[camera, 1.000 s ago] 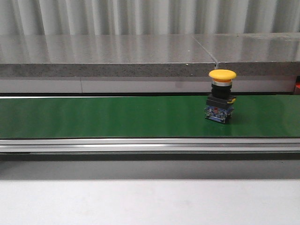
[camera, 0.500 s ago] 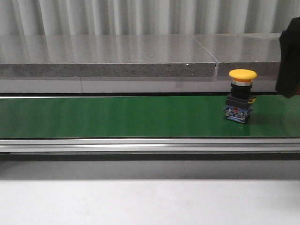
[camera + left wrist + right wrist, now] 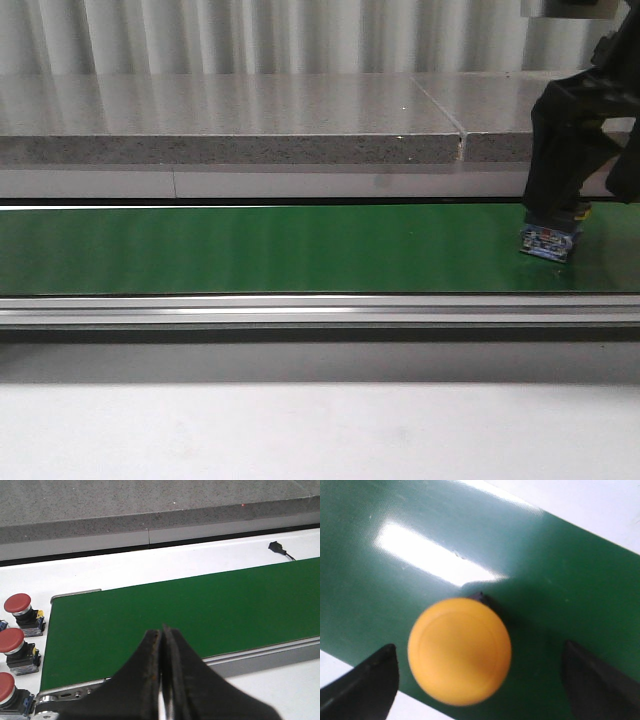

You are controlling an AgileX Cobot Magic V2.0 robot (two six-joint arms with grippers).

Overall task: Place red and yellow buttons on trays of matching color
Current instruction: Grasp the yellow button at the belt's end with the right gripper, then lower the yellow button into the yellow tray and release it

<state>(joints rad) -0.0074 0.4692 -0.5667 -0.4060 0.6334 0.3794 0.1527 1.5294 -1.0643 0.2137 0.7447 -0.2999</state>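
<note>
The yellow button's cap (image 3: pixel 460 650) is over its black base, and the fingers of my right gripper reach down beside the cap. I should close my right gripper now. Closing now would hold the button.
A yellow button (image 3: pixel 459 651) stands upright on the green belt (image 3: pixel 250 250) near its right end. In the front view only its blue and black base (image 3: pixel 549 242) shows, because my right gripper (image 3: pixel 556 212) hangs over it and hides the cap. The right wrist view has that gripper (image 3: pixel 482 680) open, one of its fingers (image 3: pixel 367 680) on each side of the cap and apart from it. My left gripper (image 3: pixel 161 631) is shut on nothing above the belt's near rail. Three red buttons (image 3: pixel 18 605) stand on the white table beside the belt's end. No tray is in view.
A grey stone ledge (image 3: pixel 230 125) runs behind the belt and an aluminium rail (image 3: pixel 300 310) along its front. A small black connector with a wire (image 3: pixel 276 546) lies on the white table beyond the belt.
The yellow button has travelled to the right along the belt. My right gripper came in from the upper right and dropped over it, covering its cap in the front view.
</note>
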